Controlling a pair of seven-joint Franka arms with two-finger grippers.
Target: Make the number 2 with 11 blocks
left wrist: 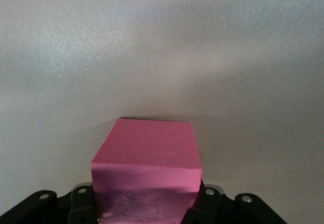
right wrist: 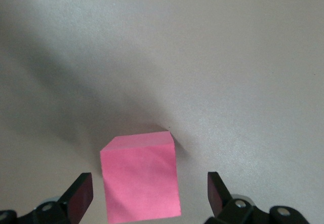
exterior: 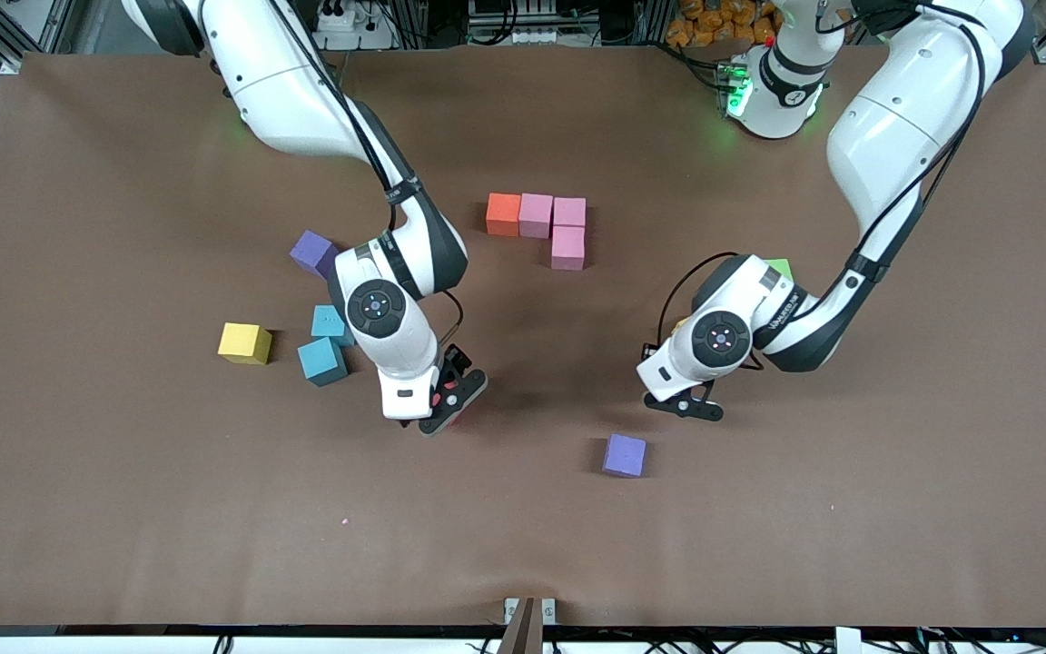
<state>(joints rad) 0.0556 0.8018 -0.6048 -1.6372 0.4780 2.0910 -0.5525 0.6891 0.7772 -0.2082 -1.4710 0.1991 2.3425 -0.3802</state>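
Note:
My right gripper should go lower before it closes on the pinkish-red block. My right gripper's fingers are above the block's top, so they would miss the block if they closed now.
The started figure is an orange block (exterior: 503, 213) and two pink blocks (exterior: 537, 215) (exterior: 569, 212) in a row, with a third pink block (exterior: 567, 247) nearer the camera. My left gripper (exterior: 694, 406) (left wrist: 147, 206) is down at the table, shut on a pinkish-red block (left wrist: 147, 153). My right gripper (exterior: 448, 406) (right wrist: 148, 188) stands open around another pinkish-red block (right wrist: 139, 181), with gaps on both sides. Loose on the table are two purple blocks (exterior: 314, 252) (exterior: 624, 454), two blue blocks (exterior: 330, 322) (exterior: 321, 361) and a yellow block (exterior: 245, 343).
A green cube (exterior: 779, 268) shows partly past the left arm's wrist. The brown table (exterior: 123, 509) ends at a front edge low in the front view, with a small bracket (exterior: 529, 618) at its middle.

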